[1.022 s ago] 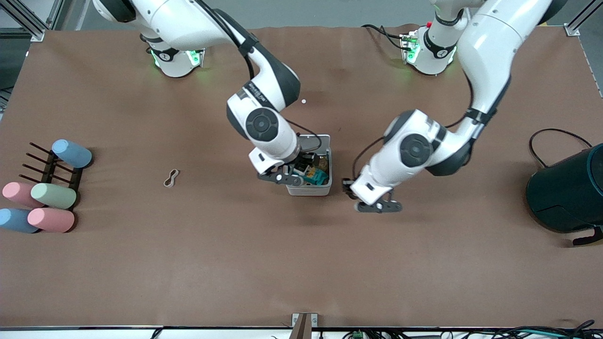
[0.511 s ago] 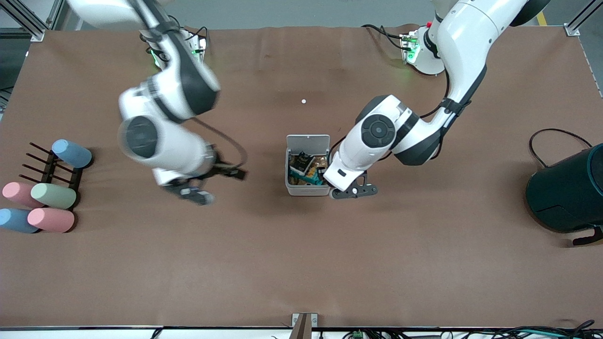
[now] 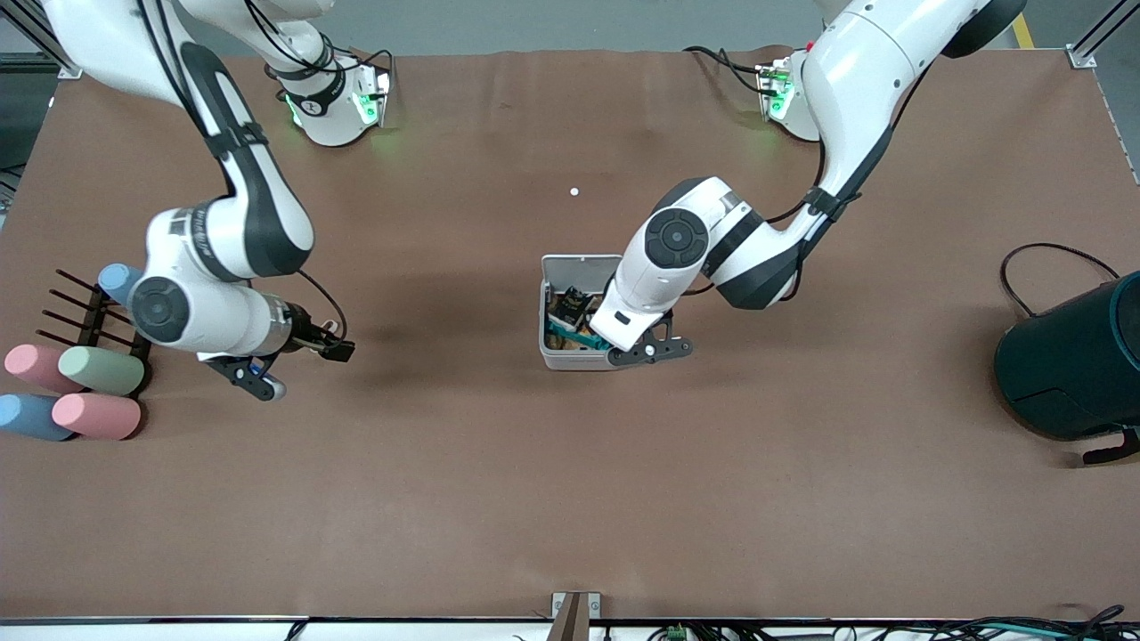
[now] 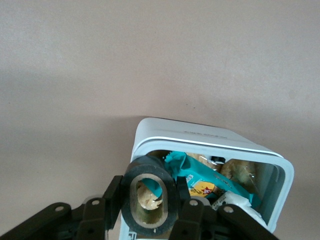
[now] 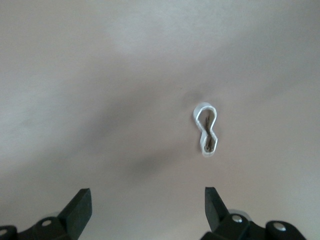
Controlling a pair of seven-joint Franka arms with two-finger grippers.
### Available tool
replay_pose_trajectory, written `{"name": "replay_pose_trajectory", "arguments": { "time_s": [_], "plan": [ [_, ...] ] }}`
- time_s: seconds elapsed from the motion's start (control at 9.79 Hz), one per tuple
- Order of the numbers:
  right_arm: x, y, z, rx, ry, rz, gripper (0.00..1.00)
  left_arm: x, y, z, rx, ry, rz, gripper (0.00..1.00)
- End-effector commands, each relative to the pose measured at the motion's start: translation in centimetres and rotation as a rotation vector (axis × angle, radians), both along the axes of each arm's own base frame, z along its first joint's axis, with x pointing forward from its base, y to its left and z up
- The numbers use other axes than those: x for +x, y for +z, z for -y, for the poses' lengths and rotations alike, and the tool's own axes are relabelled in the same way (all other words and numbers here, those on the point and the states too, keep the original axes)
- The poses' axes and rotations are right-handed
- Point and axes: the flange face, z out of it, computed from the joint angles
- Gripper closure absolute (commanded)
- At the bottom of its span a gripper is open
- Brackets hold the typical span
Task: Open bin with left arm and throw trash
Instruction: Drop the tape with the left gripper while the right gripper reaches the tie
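Observation:
The white tie should be grabbed next by its narrow middle (image 5: 205,132) with my right gripper, to throw the trash into the white bin.
The white bin (image 3: 579,361) stands mid-table with its lid (image 3: 583,264) open; a black wrapper (image 3: 570,307) and a teal packet lie inside. My left gripper (image 3: 655,351) is over the bin's rim toward the left arm's end. In the left wrist view my left gripper (image 4: 150,205) is shut on a dark tape roll (image 4: 150,167), just above the open bin (image 4: 200,136). My right gripper (image 3: 258,381) hangs open over the table toward the right arm's end. In the right wrist view my right gripper (image 5: 145,200) is open above the white tie. The arm partly hides the tie in the front view.
A dark rack with pastel cylinders (image 3: 98,369) sits at the right arm's end, close to my right gripper. A large dark teal round container (image 3: 1078,365) with a black cable stands at the left arm's end. A small white speck (image 3: 574,191) lies farther from the camera than the bin.
My right arm swung away from the bin toward the right arm's end, to above the white tie. My left gripper moved from beside the bin to over its rim.

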Motion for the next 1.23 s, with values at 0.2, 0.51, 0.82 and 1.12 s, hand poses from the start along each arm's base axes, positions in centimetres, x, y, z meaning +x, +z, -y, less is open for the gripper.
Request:
{"name": "replay_pose_trajectory", "arguments": {
  "time_s": [0.2,0.51,0.82,1.12],
  "plan": [
    [-3.1,-3.7,3.9,-0.02,0.105,0.104,0.01,0.1,-0.5,0.3,0.06,0.0,0.048,0.0],
    [-3.2,-5.9,5.7,-0.035,0.121,0.122,0.01,0.2,-0.2,0.1,0.062,0.006,0.053,0.0],
    [-4.0,-9.1,6.8,-0.027,0.1,0.067,0.08,3.0,9.1,-5.3,0.145,0.084,0.088,0.0],
    [-4.4,-10.4,6.9,-0.024,0.094,0.034,0.98,5.2,18.1,-13.9,0.145,0.088,0.084,0.0]
  ]
}}
